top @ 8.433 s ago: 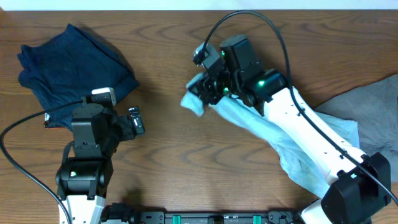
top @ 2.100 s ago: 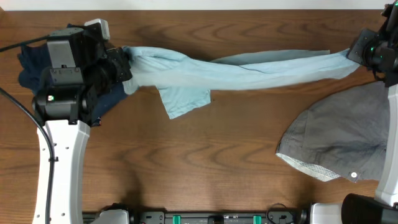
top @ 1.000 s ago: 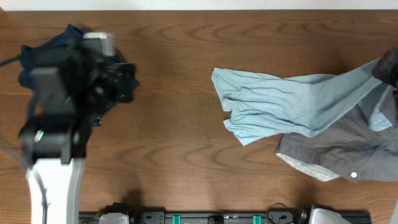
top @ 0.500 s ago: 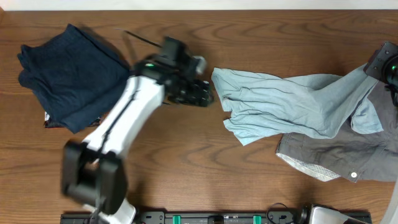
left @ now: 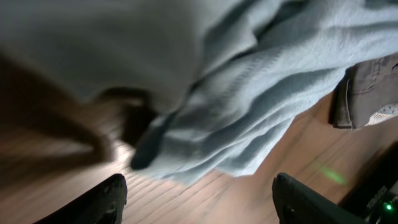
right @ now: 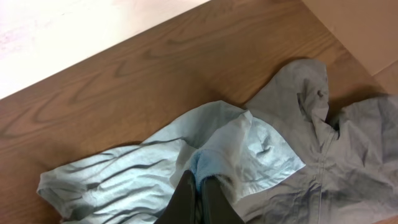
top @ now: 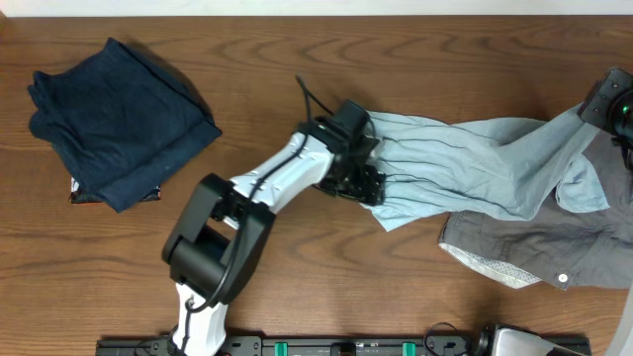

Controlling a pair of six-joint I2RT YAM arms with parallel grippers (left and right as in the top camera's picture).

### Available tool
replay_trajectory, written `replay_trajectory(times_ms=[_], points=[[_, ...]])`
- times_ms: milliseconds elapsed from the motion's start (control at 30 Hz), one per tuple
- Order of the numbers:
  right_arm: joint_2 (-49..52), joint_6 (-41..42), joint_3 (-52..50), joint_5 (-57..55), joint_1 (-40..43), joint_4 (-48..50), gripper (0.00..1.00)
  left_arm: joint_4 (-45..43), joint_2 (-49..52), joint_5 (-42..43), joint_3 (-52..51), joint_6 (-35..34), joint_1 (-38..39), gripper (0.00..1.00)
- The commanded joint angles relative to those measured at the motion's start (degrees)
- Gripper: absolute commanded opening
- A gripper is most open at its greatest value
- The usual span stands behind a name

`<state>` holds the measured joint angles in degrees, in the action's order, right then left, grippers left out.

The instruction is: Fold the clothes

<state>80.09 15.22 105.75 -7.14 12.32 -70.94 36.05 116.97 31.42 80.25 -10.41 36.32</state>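
Note:
My left gripper will spread the light blue shirt (top: 475, 163) for folding, so next it will grab the shirt's edge farthest from my right gripper's fold.
A light blue shirt (top: 475, 163) lies crumpled across the right half of the table, partly over a grey garment (top: 534, 247). My left gripper (top: 363, 185) hovers over the shirt's left edge. In the left wrist view the left gripper (left: 199, 205) is open, its fingers wide apart above bare wood, with the shirt (left: 267, 93) just ahead of them. My right gripper (top: 593, 109) is at the far right edge. The right wrist view shows the right gripper (right: 200, 196) shut on a bunched fold of the blue shirt (right: 124, 180).
A folded dark navy garment (top: 114, 119) sits at the back left. The grey garment (right: 311, 137) spreads over the front right corner, up to the table's right edge. Bare wood (top: 297, 287) shows along the front and middle.
My left arm has swung from the far left across the table to the blue shirt's left edge, and its jaws have opened. The right gripper still holds the shirt's right end.

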Motion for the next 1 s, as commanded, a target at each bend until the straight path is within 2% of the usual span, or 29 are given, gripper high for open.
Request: replay_trajectory(times_ms=[0, 100, 133, 233, 267, 300, 333, 533, 600, 967], points=[[-0.33, -0.74, 0.31, -0.39, 0.26, -0.22, 0.01, -1.16, 1.27, 0.15, 0.61, -3.3, 1.73, 0.76], [-0.33, -0.74, 0.31, -0.39, 0.26, -0.42, 0.01, -1.68, 1.55, -3.15, 0.61, -3.72, 2.91, 0.75], [-0.33, -0.74, 0.31, -0.39, 0.26, -0.46, 0.01, -1.7, 1.55, -4.09, 0.61, -3.69, 3.21, 0.68], [-0.33, -0.76, 0.31, -0.44, 0.26, -0.52, 0.01, -1.86, 1.55, -4.7, 0.61, -3.65, 3.34, 0.31], [-0.33, -0.76, 0.31, -0.44, 0.26, -0.55, 0.01, -1.9, 1.53, -5.31, 0.61, -3.63, 3.19, 0.23], [-0.33, -0.76, 0.31, -0.44, 0.26, -0.63, 0.01, -1.9, 1.38, -6.1, 0.61, -3.63, 2.93, 0.09], [-0.33, -0.76, 0.31, -0.44, 0.26, -0.7, 0.01, -1.88, 1.22, -6.95, 0.63, -3.61, 2.58, 0.06], [-0.33, -0.76, 0.31, -1.81, 0.26, -0.92, 0.01, 1.38, -6.29, -8.79, 2.47, 1.07, -2.78, 0.06], [-0.33, -1.66, 0.31, -1.88, 0.26, -0.92, 0.01, 2.69, -11.39, -11.13, 4.0, 1.18, -6.12, 0.06], [-0.44, -2.21, 0.33, 2.8, 0.26, 0.83, 0.01, 0.15, -39.54, -11.15, 8.87, 1.18, -27.32, 0.06]])
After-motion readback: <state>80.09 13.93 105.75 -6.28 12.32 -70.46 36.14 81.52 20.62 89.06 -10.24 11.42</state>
